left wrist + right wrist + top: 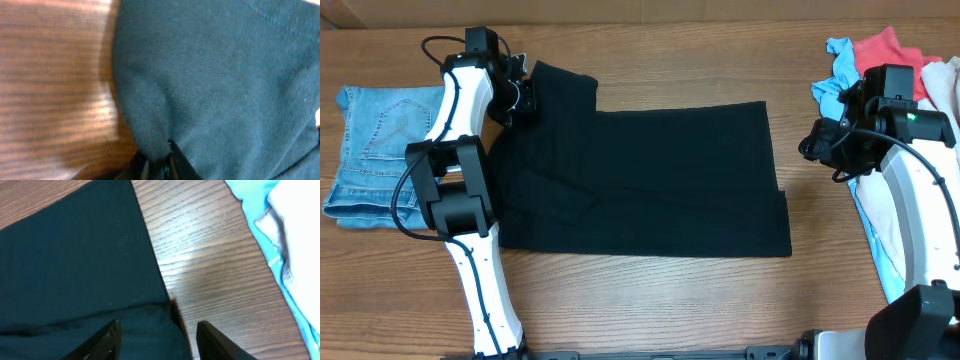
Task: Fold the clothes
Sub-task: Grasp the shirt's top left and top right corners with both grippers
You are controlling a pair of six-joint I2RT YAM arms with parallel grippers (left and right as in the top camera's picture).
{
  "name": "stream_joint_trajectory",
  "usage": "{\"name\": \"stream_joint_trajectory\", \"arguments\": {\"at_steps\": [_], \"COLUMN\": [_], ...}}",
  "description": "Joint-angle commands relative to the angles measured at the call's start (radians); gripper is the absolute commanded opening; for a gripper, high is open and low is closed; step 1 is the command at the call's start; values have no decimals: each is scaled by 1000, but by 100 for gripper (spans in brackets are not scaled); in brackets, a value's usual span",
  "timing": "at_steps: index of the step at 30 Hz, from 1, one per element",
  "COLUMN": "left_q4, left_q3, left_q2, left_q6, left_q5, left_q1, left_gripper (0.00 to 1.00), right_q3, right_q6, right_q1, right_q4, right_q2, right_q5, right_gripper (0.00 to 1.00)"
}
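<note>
The right gripper grabs the black T-shirt's far corner next, opposite my left gripper's hold, to fold the T-shirt's far edge nearward evenly.
The clothes here are a black T-shirt (640, 180) lying flat in the middle of the table. My left gripper (523, 97) is at its far left sleeve. In the left wrist view that gripper (158, 162) is shut on a pinched ridge of the black fabric (225, 85). My right gripper (812, 146) hovers just off the shirt's right edge. In the right wrist view it (157, 332) stands open, its fingers straddling the shirt's edge (75, 255) above the bare wood, holding nothing.
Folded blue jeans (375, 150) lie at the left edge, beside the left arm. A pile of loose garments (895, 55) in light blue, red and white sits at the far right, under the right arm. Brown wooden table (650, 300) surrounds the shirt.
</note>
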Motion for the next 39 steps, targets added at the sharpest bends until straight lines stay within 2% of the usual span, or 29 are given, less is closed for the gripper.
{"name": "stream_joint_trajectory", "arguments": {"at_steps": [1, 6, 11, 17, 24, 25, 26, 27, 30, 32, 34, 35, 39], "left_q4": [-47, -91, -100, -93, -83, -82, -82, -82, -82, -82, -82, -82, -84], "left_q3": [7, 7, 7, 7, 7, 7, 7, 7, 7, 7, 7, 7, 8], "left_q2": [34, 34, 34, 34, 34, 34, 34, 34, 34, 34, 34, 34, 22], "left_q6": [6, 4, -26, -42, -42, -42, -42, -42, -42, -42, -58, -61, -64], "left_q5": [-35, -34, -33, -34, -34, -34, -34, -34, -34, -34, -32, -30, -22], "left_q1": [11, 16, 16, 16, 16, 16, 16, 16, 16, 16, 16, 16, 17], "left_gripper": [12, 12, 13, 14, 14, 14, 14, 14, 14, 13, 6, 4, 4], "right_q3": [0, 138, 386, 399, 397, 397, 397, 397, 397, 397, 397, 397, 408], "right_q6": [-70, -75, -89, -120, -120, -120, -121, -120, -120, -116, -116, -116, -68], "right_q1": [21, 48, 64, 102, 121, 121, 121, 121, 121, 121, 121, 121, 113], "right_q4": [20, 97, 246, 440, 451, 447, 441, 427, 409, 407, 404, 402, 381], "right_q2": [63, 299, 567, 706, 756, 756, 756, 756, 756, 756, 756, 756, 753], "right_q5": [-11, -49, -68, -79, -51, -48, -48, -48, -43, -21, -21, -21, 28], "right_gripper": [49, 52, 63, 65, 65, 63, 59, 51, 42, 26, 7, 4, 4]}}
